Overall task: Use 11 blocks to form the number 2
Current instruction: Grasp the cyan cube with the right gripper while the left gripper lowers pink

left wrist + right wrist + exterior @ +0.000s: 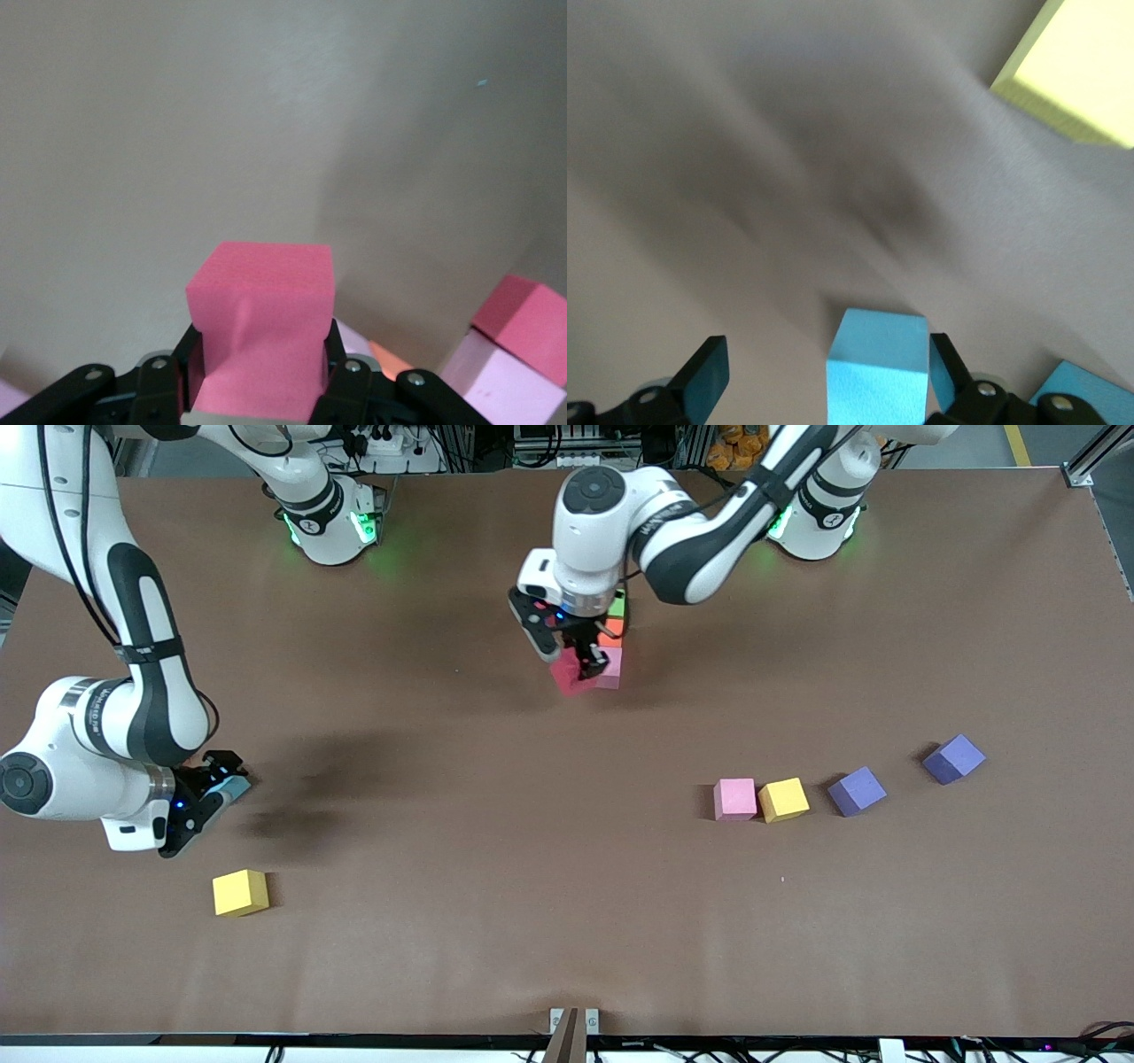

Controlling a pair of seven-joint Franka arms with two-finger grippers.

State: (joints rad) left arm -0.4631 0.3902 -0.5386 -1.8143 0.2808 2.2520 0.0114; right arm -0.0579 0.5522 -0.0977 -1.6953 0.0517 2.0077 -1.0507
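My right gripper picks up the light blue block by its opposite sides next, to add a block to the number 2.
In the middle of the table, toward the robots' bases, a short column of blocks lies: green, orange and pink. My left gripper is shut on a red block, held low right beside the pink one. My right gripper stands open at the right arm's end of the table. A light blue block sits between its fingers, close to one finger, with a wide gap to the other.
A yellow block lies nearer the front camera than the right gripper. A second light blue block lies beside that gripper. Toward the left arm's end lie pink, yellow and two purple blocks.
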